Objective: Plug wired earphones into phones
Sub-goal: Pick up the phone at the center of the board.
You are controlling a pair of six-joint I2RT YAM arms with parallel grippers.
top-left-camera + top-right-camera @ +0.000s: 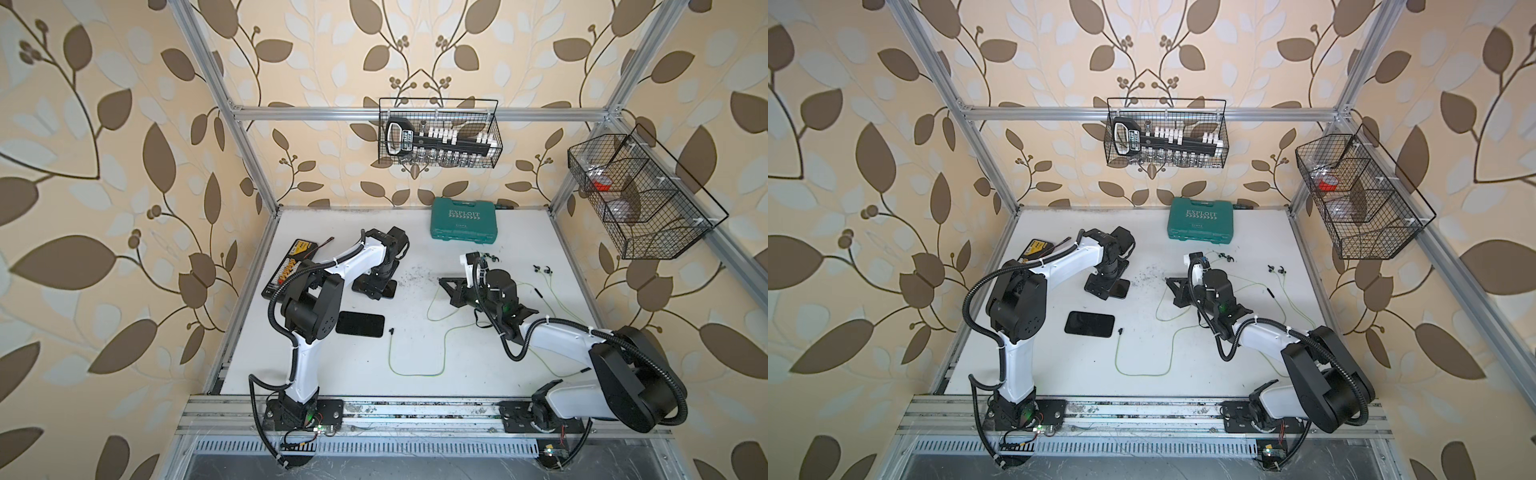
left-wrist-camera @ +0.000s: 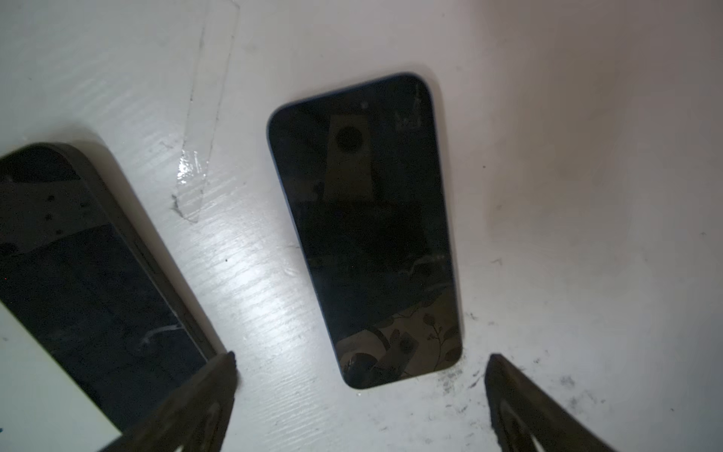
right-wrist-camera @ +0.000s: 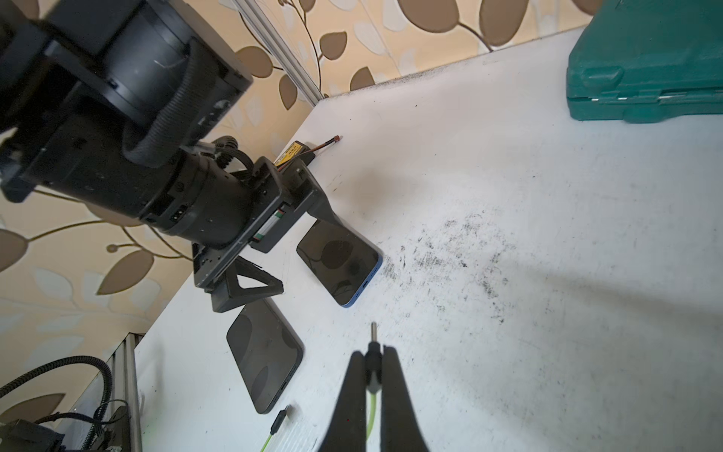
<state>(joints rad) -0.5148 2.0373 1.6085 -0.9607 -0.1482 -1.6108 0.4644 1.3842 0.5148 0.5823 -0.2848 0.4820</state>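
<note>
I need to reach the blue-edged phone with my left gripper and grab it across its long side edges. The phone's port end then stays free, so earphones can be plugged in there.
Two black phones lie on the white table. My left gripper (image 2: 362, 358) hangs open just above the blue-edged phone (image 2: 364, 235), one finger on each side of its end; in both top views this gripper (image 1: 374, 291) hides most of that phone (image 1: 1122, 289). The other phone (image 1: 360, 325) lies nearer the front, with a loose black plug (image 1: 391, 331) and its yellow-green cable (image 1: 415, 374) beside it. My right gripper (image 3: 372, 352) is shut on the second earphone plug (image 3: 373, 368), whose metal tip points toward the blue-edged phone (image 3: 340, 262). Earbuds (image 1: 542, 270) lie at the right.
A teal tool case (image 1: 463, 224) stands at the back of the table. A long black case with orange-white bits (image 1: 286, 266) lies at the left edge under my left arm. Wire baskets (image 1: 440, 133) (image 1: 640, 195) hang on the frame. Dark smudges (image 3: 450, 254) mark the table's middle.
</note>
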